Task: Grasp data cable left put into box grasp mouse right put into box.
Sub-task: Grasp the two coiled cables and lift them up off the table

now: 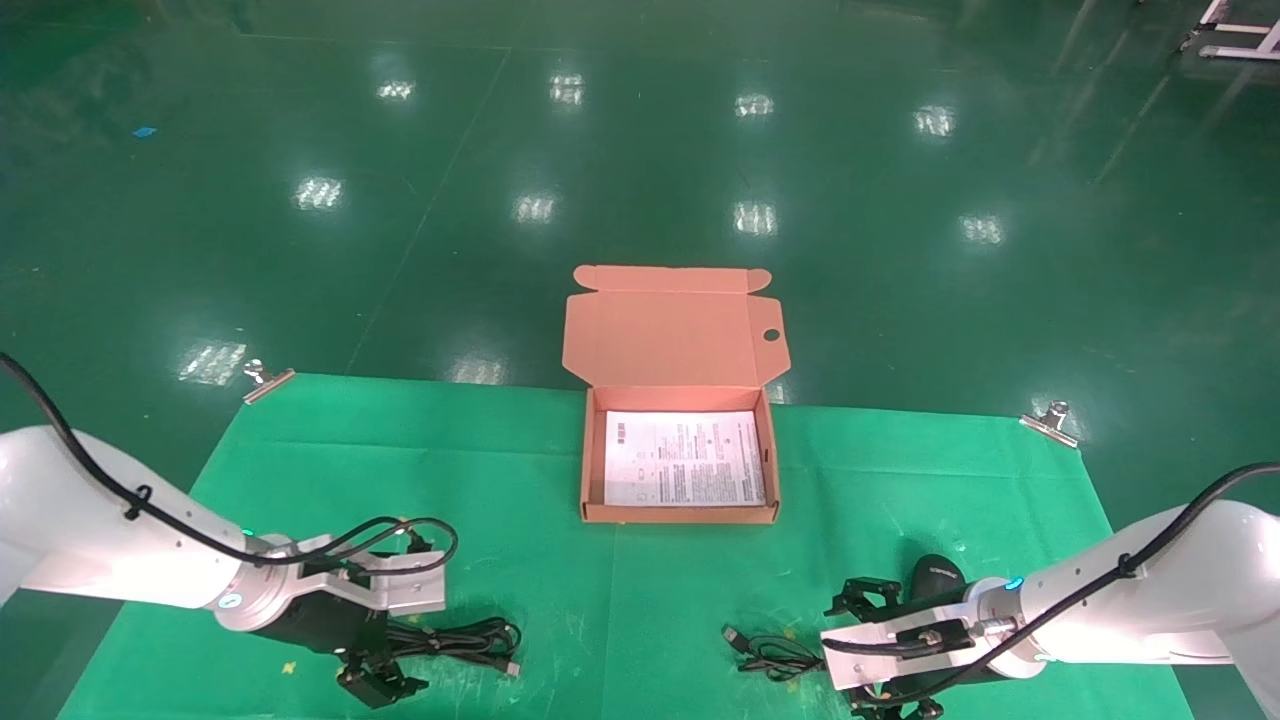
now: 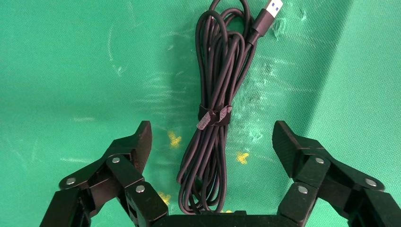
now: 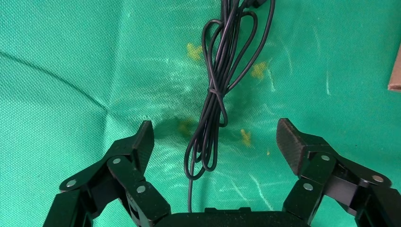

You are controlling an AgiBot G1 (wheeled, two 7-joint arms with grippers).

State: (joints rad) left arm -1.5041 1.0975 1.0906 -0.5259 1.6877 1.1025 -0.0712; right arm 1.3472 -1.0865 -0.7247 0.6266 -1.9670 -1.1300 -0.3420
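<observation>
My right gripper grabs the mouse's cord by the gathered parts beside its tie (image 3: 210,122) next, since the cord's loops spread slack on the cloth.
The data cable (image 1: 462,637) (image 2: 220,80) is a strapped black bundle lying on the green cloth at the front left. My left gripper (image 1: 375,672) (image 2: 213,137) hangs open just over it, one finger on each side of the loops. The black mouse (image 1: 935,577) sits at the front right, partly hidden behind my right wrist. Its thin cord (image 1: 768,655) (image 3: 215,94) is coiled to its left. My right gripper (image 1: 858,658) (image 3: 215,135) is open and straddles the cord's loops. The orange box (image 1: 680,514) stands open at mid-table, with a white printed sheet (image 1: 685,472) inside.
The box lid (image 1: 672,338) leans back past the table's far edge. Metal clips (image 1: 266,381) (image 1: 1050,418) hold the cloth at the back corners. A box corner (image 3: 395,71) shows in the right wrist view. Beyond the table is glossy green floor.
</observation>
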